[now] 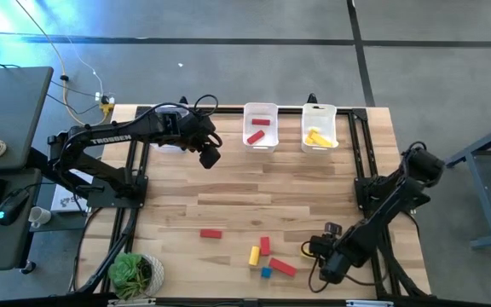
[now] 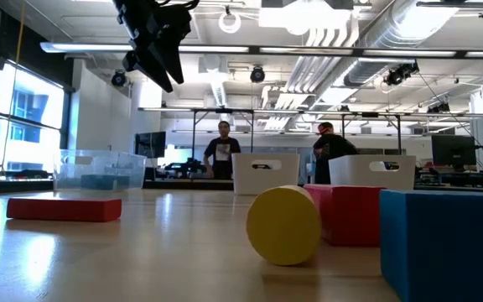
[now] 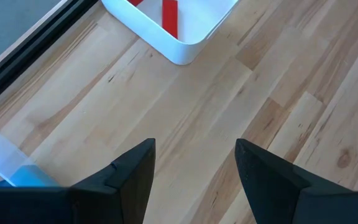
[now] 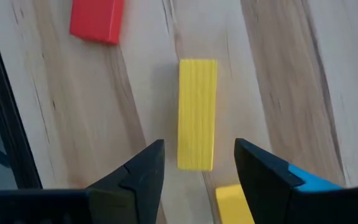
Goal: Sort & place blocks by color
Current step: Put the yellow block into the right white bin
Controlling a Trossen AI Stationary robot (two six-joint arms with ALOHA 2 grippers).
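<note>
My fingers hover above the yellow bar (image 4: 197, 115), so closing now would miss it. My right gripper lowers, then closes on the bar.
Loose blocks lie flat on the table near its near edge: a red bar (image 1: 210, 233), a red block (image 1: 264, 246), a yellow one (image 1: 254, 255), a blue cube (image 1: 266, 272) and a red bar (image 1: 283, 267). My right gripper (image 1: 315, 249) is open just right of this group. In its wrist view a yellow bar (image 4: 197, 115) lies ahead between the open fingers (image 4: 197, 171), untouched, with a red block (image 4: 97, 22) beyond. My left gripper (image 1: 210, 157) is open and raised high (image 2: 159, 59), between the clear bin (image 1: 170, 130) and the bin of red blocks (image 1: 261, 125).
Three bins stand along the far edge: a clear one holding blue (image 3: 23, 177), a white one with red blocks (image 3: 169, 18), and a white one with yellow blocks (image 1: 319, 128). A green plant (image 1: 133, 273) sits at the near left corner. Two people stand beyond the table (image 2: 225, 151).
</note>
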